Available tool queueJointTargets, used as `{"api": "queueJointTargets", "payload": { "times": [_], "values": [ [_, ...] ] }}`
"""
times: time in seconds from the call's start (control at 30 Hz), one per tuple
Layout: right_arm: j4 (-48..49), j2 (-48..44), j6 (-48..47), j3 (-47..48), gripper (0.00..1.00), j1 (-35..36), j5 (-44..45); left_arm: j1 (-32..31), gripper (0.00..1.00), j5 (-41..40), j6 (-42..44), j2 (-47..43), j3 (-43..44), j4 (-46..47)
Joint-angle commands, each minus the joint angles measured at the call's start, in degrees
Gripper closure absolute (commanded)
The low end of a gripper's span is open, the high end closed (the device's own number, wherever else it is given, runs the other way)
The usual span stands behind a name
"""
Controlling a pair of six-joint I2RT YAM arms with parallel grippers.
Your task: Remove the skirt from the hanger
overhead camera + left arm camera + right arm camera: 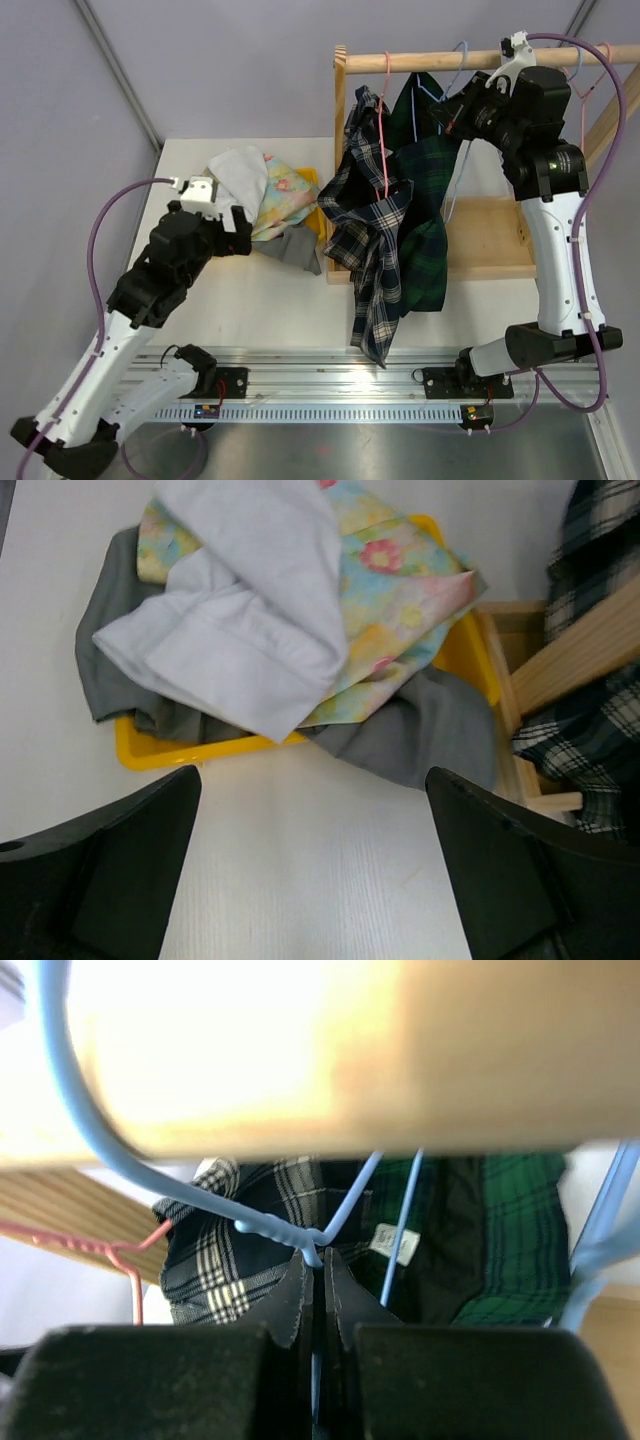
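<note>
My right fingers are shut below the twisted neck of the hanger. The blue hanger would come up with the green skirt on it if I lifted my right gripper now.
A dark green plaid skirt (425, 230) hangs on a blue wire hanger (455, 190) from the wooden rail (420, 60). My right gripper (458, 118) is up under the rail at that hanger. In the right wrist view its jaws (320, 1257) are shut on the blue hanger (270, 1228) just below the twisted neck, and the green skirt (510, 1230) hangs behind. My left gripper (248, 232) hovers open and empty over the table (312, 880), with its fingertips (185, 780) near a yellow tray (160, 750).
A black-and-white plaid garment (375, 250) hangs on a pink hanger (385, 120) left of the skirt. The yellow tray holds white (250, 610), floral (400, 590) and grey (430, 730) cloths. The wooden rack's base (490, 235) lies under the rail. More wire hangers (590, 70) hang at the rail's right end.
</note>
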Motion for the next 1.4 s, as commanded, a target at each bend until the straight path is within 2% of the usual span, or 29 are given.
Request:
{"api": "queueJointTargets", "payload": {
  "times": [0.0,0.03,0.07,0.1,0.13,0.17,0.23,0.27,0.33,0.37,0.43,0.47,0.57,0.7,0.83,0.93,0.97,1.0,1.03,1.1,1.2,1.3,1.37],
  "values": [
    [-1.59,-0.02,-1.88,8.94,1.0,0.28,3.15,-15.59,0.01,-10.45,2.99,3.88,13.2,2.58],
    [-2.38,0.07,-2.41,10.19,1.0,0.37,3.51,-20.42,0.01,-14.75,5.43,6.08,21.16,1.79],
    [-3.52,-0.28,-2.59,12.03,1.0,0.28,4.12,-28.82,0.01,-21.32,7.46,11.58,26.63,-0.39],
    [-4.14,-0.54,-2.77,12.57,1.0,0.19,4.3,-32.21,0.01,-23.13,8.35,14.34,31.39,-1.72],
    [-4.67,-0.98,-2.85,13.01,1.0,0.37,4.65,-35.21,0.01,-23.76,9.05,17.06,41.35,-3.82],
    [-5.37,-2.03,-2.86,13.19,1.0,0.28,4.74,-41.07,0.01,-24.89,9.85,20.13,45.63,-4.63],
    [-5.9,-4.48,-2.77,11.96,1.0,0.28,4.65,-47.07,0.01,-27.09,12.4,27.35,55.28,-3.59],
    [-5.99,-5.46,-2.77,11.26,1.0,0.37,4.65,-51.71,0.01,-26.58,14.32,29.29,57.43,-2.88],
    [-5.82,-7.74,-1.98,8.37,1.0,0.19,4.92,-55.09,0.01,-24.04,15.74,34.82,60.95,-1.65],
    [-5.9,-9.93,-1.72,7.31,1.0,0.28,4.74,-57.28,0.01,-19.41,15.57,36.41,62.1,-0.69],
    [-5.99,-11.96,-0.84,4.93,1.0,0.28,4.57,-59.13,0.01,-15.17,14.08,39.93,61.94,1.94],
    [-6.51,-13.8,-0.66,4.49,1.0,0.28,4.39,-60.62,0.01,-11.32,13.55,40.9,60.89,5.18],
    [-8.18,-16.61,-0.48,3.7,1.0,0.28,4.39,-63.87,0.01,-6.29,10.47,42.66,54.13,13.08],
    [-11.61,-18.56,-0.92,6.15,1.0,0.28,4.74,-67.66,0.01,-7.06,9.68,44.59,46.31,19.44],
    [-13.81,-21.28,-0.92,6.51,1.0,0.28,4.92,-68.81,0.01,-7.85,7.84,46.44,44.36,21.03],
    [-13.55,-23.3,-0.4,5.02,1.0,0.28,5.27,-69.34,0.18,-7.68,7.04,46.44,42.78,23.04],
    [-13.46,-23.74,-0.31,3.97,1.0,0.28,5.44,-69.43,0.31,-7.5,6.95,46.27,42.51,23.66],
    [-13.38,-24.09,-0.13,3.53,1.0,0.28,5.53,-69.69,0.59,-7.5,6.95,46.18,42.33,24.02],
    [-12.85,-24.62,0.04,3.09,1.0,0.19,5.62,-70.21,0.75,-8.29,6.95,46.01,42.33,24.54],
    [-12.41,-24.89,0.13,1.85,1.0,0.28,6.14,-71.0,1.0,-9.61,7.48,45.74,42.6,24.55],
    [-10.66,-25.24,0.13,0.36,1.0,0.19,7.72,-73.37,1.0,-11.37,8.01,44.95,42.25,24.28],
    [-8.46,-24.37,-0.04,0.09,1.0,0.28,9.22,-78.72,1.0,-14.0,9.05,44.42,41.81,23.58],
    [-7.14,-23.05,-0.31,0.97,1.0,0.28,10.18,-84.52,1.0,-18.04,10.02,44.68,41.54,22.88]
  ]
}}
